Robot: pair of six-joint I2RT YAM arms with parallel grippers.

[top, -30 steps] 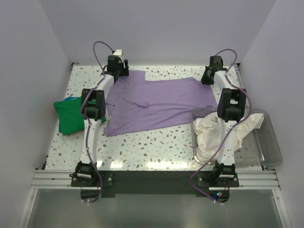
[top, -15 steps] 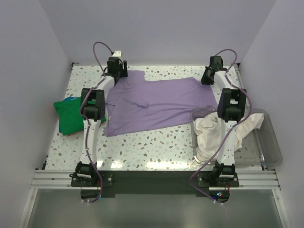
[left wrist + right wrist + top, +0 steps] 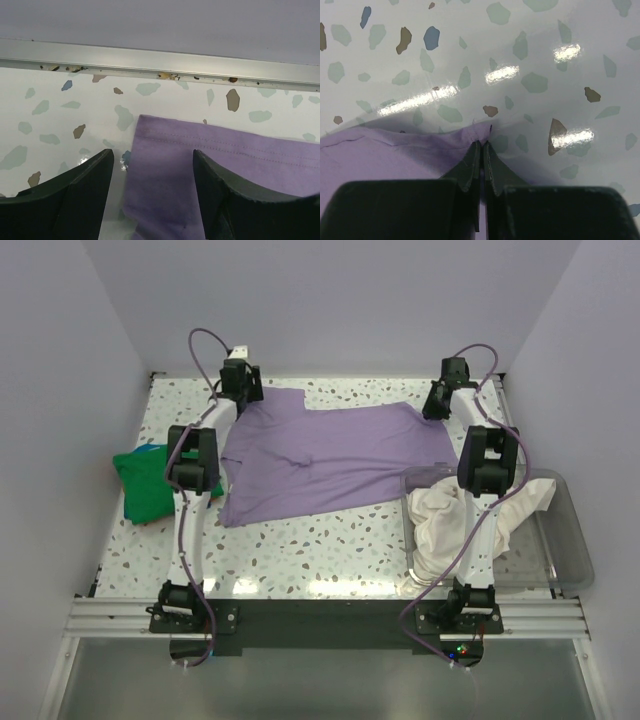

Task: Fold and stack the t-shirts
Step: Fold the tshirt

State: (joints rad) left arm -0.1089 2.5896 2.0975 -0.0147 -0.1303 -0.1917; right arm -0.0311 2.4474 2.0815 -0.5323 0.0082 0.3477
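My fingers are down at the shirt's cloth level, so my left gripper should close on its corner fabric.
The lavender t-shirt [image 3: 330, 455] lies spread flat on the speckled table. My left gripper [image 3: 243, 390] is open at its far left corner; in the left wrist view its fingers [image 3: 80, 185] straddle the shirt's hemmed corner [image 3: 165, 165] near the back rail. My right gripper [image 3: 437, 405] is shut on the shirt's far right corner, which shows pinched in the right wrist view [image 3: 477, 132]. A green t-shirt [image 3: 148, 485] lies folded at the left table edge. A cream white t-shirt [image 3: 450, 520] is bunched in the bin.
A clear plastic bin [image 3: 570, 550] stands at the right front, under the right arm. The back rail [image 3: 160, 60] and walls close off the table's far side.
My left gripper has shifted slightly left and back at the shirt's far left corner. The right arm and the shirts have not moved.
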